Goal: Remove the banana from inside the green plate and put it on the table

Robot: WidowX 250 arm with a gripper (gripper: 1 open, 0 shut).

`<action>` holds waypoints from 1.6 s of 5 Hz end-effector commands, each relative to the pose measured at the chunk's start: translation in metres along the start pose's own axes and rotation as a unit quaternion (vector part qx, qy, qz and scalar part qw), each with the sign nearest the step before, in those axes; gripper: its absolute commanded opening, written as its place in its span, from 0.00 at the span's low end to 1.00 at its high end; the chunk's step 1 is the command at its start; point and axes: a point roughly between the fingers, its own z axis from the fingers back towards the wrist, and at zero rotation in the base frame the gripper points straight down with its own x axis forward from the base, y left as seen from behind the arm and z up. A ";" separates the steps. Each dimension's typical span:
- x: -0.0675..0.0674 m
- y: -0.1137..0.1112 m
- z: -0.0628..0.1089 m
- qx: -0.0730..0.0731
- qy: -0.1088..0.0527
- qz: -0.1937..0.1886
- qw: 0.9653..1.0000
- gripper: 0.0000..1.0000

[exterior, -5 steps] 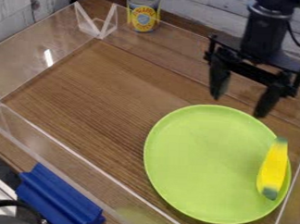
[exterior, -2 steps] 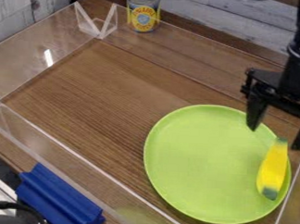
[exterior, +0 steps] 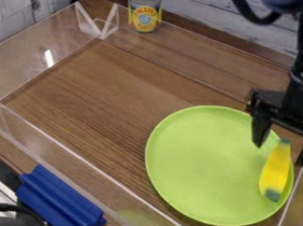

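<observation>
The banana [exterior: 276, 172] needs to come out of the green plate, so my gripper will grab it next by the end [exterior: 283, 149] opposite its green tip.
The banana [exterior: 276, 172], yellow with a green lower tip, lies on the right edge of the lime-green plate [exterior: 202, 173], which rests on the brown table [exterior: 118, 86] at the lower right. My black gripper [exterior: 282, 138] hangs just above the banana's upper end, pointing down, jaws open. One dark finger [exterior: 261, 128] shows over the plate's right part; the other is at the frame's right edge, partly cut off. Nothing is between them.
A yellow-labelled can [exterior: 145, 14] stands at the back, beside a clear acrylic stand [exterior: 98, 21]. Clear acrylic walls [exterior: 28, 129] border the table. A blue block [exterior: 57, 205] sits outside the wall at the lower left.
My gripper has moved right and down, from behind the plate to just over the banana's upper end. It stayed open. Banana and plate have not moved.
</observation>
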 end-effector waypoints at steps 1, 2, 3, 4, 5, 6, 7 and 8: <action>0.007 0.000 0.002 -0.014 -0.026 0.002 1.000 1.00; 0.011 0.002 -0.007 -0.015 -0.029 0.003 0.999 1.00; 0.014 0.003 -0.012 -0.016 -0.032 0.004 0.999 1.00; 0.016 0.003 -0.016 -0.016 -0.033 0.003 0.999 0.00; 0.014 0.003 -0.015 -0.017 -0.028 0.002 0.999 0.00; 0.012 0.002 -0.010 -0.019 -0.023 0.001 1.000 0.00; 0.009 0.001 -0.005 -0.020 -0.018 -0.001 1.000 0.00; 0.006 0.001 -0.001 -0.021 -0.013 -0.002 1.000 0.00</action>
